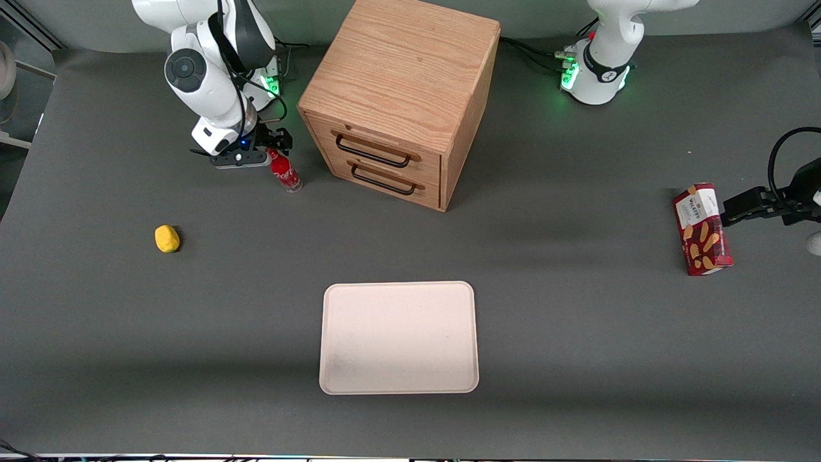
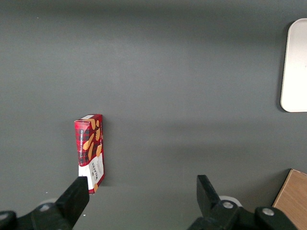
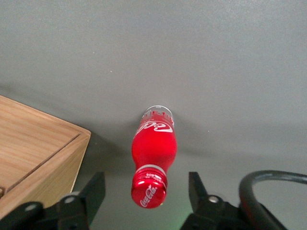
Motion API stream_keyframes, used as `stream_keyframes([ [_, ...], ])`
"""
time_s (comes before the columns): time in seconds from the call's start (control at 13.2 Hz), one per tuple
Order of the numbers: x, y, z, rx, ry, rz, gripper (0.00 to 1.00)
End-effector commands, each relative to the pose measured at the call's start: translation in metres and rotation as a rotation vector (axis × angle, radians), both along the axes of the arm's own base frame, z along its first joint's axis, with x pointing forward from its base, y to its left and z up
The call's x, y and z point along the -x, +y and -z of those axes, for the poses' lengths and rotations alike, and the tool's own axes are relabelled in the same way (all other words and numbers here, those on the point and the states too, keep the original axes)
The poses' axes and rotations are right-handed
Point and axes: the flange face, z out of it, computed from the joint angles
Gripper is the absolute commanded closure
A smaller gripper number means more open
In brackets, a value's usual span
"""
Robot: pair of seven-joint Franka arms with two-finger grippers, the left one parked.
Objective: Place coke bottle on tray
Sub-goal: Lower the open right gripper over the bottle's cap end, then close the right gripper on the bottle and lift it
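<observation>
The coke bottle needs to go on the tray, so my right gripper needs to grab it by its red cap [image 3: 149, 189] next.
The coke bottle [image 1: 285, 171], small and red with a red cap, stands upright on the grey table beside the wooden drawer cabinet [image 1: 401, 96], toward the working arm's end. My right gripper [image 1: 272, 146] is open just above the bottle's cap. In the right wrist view the bottle [image 3: 153, 153] stands between the two fingers [image 3: 93, 194], its cap close to them, with a gap on each side. The cream-white tray [image 1: 399, 337] lies flat nearer the front camera than the cabinet. Its edge shows in the left wrist view [image 2: 293, 67].
A yellow lump [image 1: 167, 239] lies on the table toward the working arm's end, nearer the camera than the bottle. A red biscuit box [image 1: 702, 229] lies toward the parked arm's end. The cabinet's corner [image 3: 38, 153] is close beside the gripper.
</observation>
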Motion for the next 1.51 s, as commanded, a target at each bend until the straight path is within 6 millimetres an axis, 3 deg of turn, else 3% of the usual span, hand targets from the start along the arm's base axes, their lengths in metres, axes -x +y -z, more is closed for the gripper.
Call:
stream_keyframes([
  [0.0, 0.002, 0.001, 0.005, -0.009, -0.003, 0.027, 0.38],
  [0.23, 0.000, 0.001, 0.007, -0.012, -0.006, 0.028, 0.55],
  [0.45, 0.000, 0.001, 0.007, -0.012, -0.004, 0.028, 0.95],
  [0.53, 0.000, 0.001, 0.007, -0.012, -0.004, 0.028, 1.00],
  [0.91, -0.005, 0.006, -0.003, -0.019, -0.009, 0.023, 1.00],
  [1.21, -0.030, 0.014, -0.048, -0.033, -0.004, 0.009, 1.00],
  [1.43, -0.064, 0.017, -0.081, -0.011, -0.017, -0.020, 1.00],
])
